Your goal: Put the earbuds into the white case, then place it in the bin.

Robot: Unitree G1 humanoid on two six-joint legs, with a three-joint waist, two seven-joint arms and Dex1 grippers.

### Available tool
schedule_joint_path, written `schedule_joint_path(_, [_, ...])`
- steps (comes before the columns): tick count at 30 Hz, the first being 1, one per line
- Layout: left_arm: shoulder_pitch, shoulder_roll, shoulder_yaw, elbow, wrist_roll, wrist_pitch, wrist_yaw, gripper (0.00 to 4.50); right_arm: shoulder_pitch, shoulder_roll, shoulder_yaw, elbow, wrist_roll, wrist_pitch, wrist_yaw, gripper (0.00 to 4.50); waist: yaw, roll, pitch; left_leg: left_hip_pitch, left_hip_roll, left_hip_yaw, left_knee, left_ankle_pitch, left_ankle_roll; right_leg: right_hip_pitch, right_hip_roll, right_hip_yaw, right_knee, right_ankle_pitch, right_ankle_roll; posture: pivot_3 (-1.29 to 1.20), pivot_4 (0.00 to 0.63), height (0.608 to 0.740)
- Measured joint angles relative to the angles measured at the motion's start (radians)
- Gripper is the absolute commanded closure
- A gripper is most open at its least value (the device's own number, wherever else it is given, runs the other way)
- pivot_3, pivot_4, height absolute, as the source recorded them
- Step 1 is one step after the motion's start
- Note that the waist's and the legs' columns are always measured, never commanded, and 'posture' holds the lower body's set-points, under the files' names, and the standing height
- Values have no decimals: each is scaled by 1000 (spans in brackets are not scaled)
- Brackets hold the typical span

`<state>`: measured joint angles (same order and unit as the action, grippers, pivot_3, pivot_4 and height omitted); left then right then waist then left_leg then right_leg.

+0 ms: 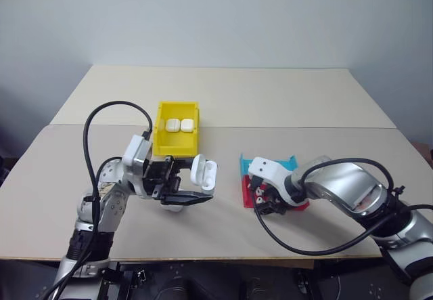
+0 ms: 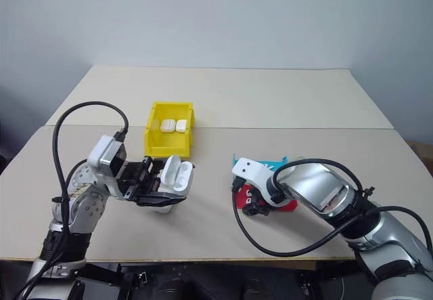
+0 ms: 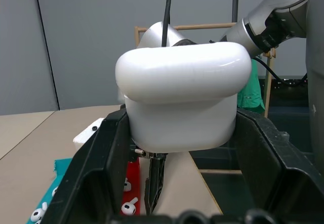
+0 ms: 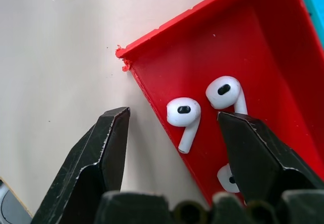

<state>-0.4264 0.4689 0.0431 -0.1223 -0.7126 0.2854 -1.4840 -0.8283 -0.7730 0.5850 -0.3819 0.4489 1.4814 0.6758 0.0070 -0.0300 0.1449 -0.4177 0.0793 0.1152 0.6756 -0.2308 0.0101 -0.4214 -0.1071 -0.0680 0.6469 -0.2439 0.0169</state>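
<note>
The earbud needs to get into the white case, so my right gripper should grab the earbud by its rounded head (image 4: pixel 183 111) next.
My left gripper (image 1: pixel 181 190) is shut on the white case (image 1: pixel 201 173), holding it above the table with its lid swung open; in the left wrist view the case (image 3: pixel 182 97) sits between the two black fingers (image 3: pixel 91 173). My right gripper (image 4: pixel 173 115) is open and points down over the red compartment's corner. One earbud (image 4: pixel 183 115) lies between its fingertips, and two more earbuds (image 4: pixel 223 90) lie just beyond. One finger (image 4: pixel 109 138) hangs outside the tray wall over the table. The yellow bin (image 1: pixel 162 141) stands behind the left gripper.
Two closed white cases (image 1: pixel 180 125) lie inside the yellow bin. The red and cyan tray (image 1: pixel 287 163) sits under the right gripper (image 1: pixel 265 202), with more earbuds in its cyan half (image 3: pixel 38 215). A seam between two tabletops runs under the bin.
</note>
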Motion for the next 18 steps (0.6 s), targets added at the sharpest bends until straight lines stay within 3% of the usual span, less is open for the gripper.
schedule_joint_path(6, [2,1,0,-19,0,0,15,1731,0,5,1,11,-3,0,-2,1214,0,0,0,0,0,0,0,0,0,0,0,0,0,0,0,0,150,740])
schedule_joint_path(9, [2,10,-1,-20,0,3,19,1731,0,10,3,15,-9,-1,-4,1791,-1,0,0,0,0,0,0,0,0,0,0,0,0,0,0,0,150,740])
schedule_joint_path(15, [2,12,-1,-30,0,4,33,1731,0,16,9,17,-32,-6,-20,3816,-1,0,0,0,0,0,0,0,0,0,0,0,0,0,0,0,150,740])
schedule_joint_path(18, [2,12,-1,-40,-1,4,40,1731,0,19,9,17,-33,-6,-23,3882,-2,0,0,0,0,0,0,0,0,0,0,0,0,0,0,0,150,740])
